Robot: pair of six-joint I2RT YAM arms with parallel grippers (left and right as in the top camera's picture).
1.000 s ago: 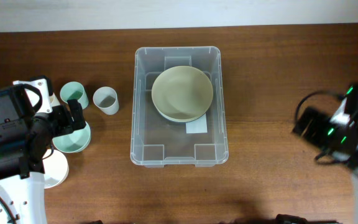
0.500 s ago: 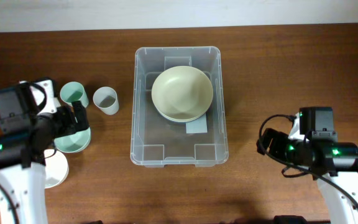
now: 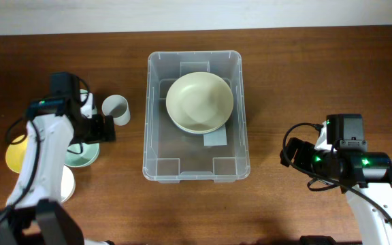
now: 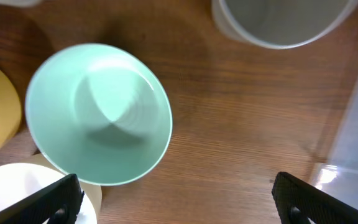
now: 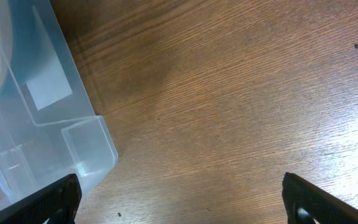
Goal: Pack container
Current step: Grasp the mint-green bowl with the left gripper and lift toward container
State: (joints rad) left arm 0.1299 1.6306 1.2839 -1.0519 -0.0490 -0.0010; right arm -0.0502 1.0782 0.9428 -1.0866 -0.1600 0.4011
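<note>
Next, my left gripper grips the mint bowl's rim on the container-facing side, which leaves the bowl's base free to set upright inside the container.
The container [image 3: 146, 136] is a large clear bin in the middle of the table, with two stacked cream bowls [image 3: 199, 102] in its far half. My left gripper [image 3: 105, 128] hangs open just left of the container, over a mint bowl [image 3: 80, 155]. In the left wrist view the mint bowl [image 4: 98, 112] lies between and ahead of the wide-apart fingers of the left gripper [image 4: 179, 205], which hold nothing. The right gripper [image 5: 182, 205] stands open over bare wood, with the container's corner [image 5: 42, 112] at its left.
A grey cup [image 3: 116, 109] stands beside the left arm, seen also as a grey cup [image 4: 278, 22] from the wrist. A yellow bowl [image 3: 15, 153] and a white bowl [image 3: 63, 184] lie at the left. The right arm [image 3: 349, 163] sits right of the container.
My left arm has come down over the mint bowl, uncovering the yellow bowl. The right arm came in from the right edge, then held still. Both grippers stayed open.
</note>
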